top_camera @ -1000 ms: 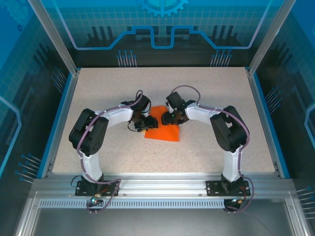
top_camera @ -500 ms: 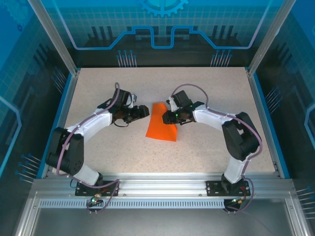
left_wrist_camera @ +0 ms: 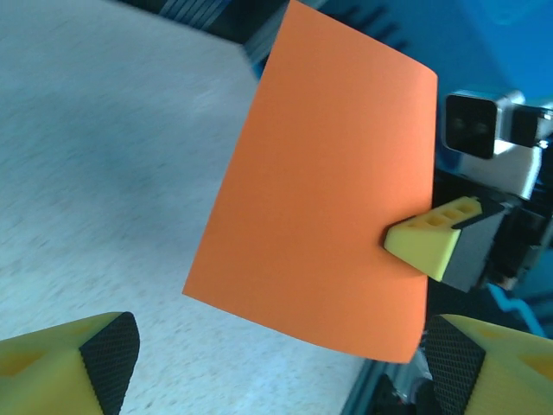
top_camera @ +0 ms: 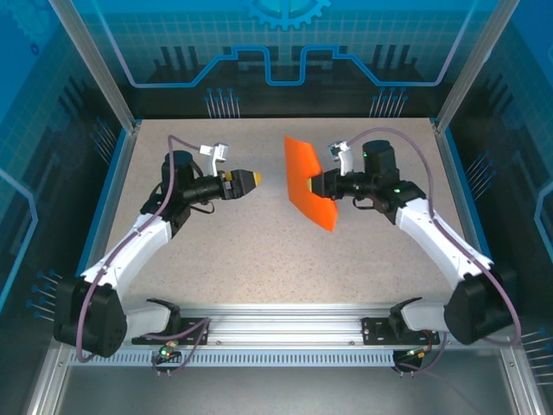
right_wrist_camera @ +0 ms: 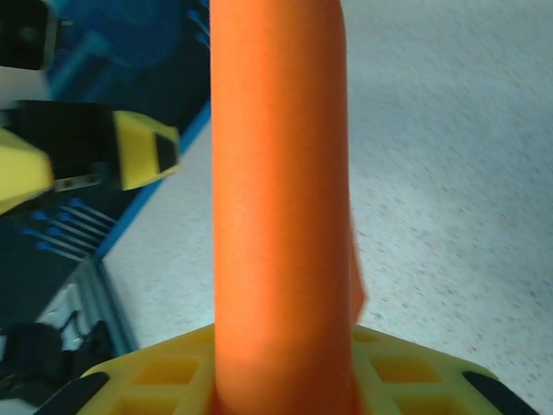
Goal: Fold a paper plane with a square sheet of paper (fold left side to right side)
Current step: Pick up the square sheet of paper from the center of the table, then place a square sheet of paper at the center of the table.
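The paper needs to be folded side to side, so my left gripper should next grab the square sheet of paper by its free edge, opposite my right gripper.
The square sheet of paper is bright orange and hangs in the air over the middle of the table, standing on edge. My right gripper is shut on its right side. In the right wrist view the sheet rises from between my yellow fingers, bent over in a soft rounded fold with a second layer's edge showing on the right. My left gripper floats to the left of the sheet, apart from it, jaws wide open and pointing at it. In the left wrist view the sheet fills the centre, with one right finger pinching its edge.
The speckled table lies bare under both arms. Blue rails border its left and right sides. An aluminium frame with both arm bases runs along the near edge.
The right gripper closed on the sheet and lifted it off the table, up and back to the right. The left gripper let go, opened wide and drew back to the left.
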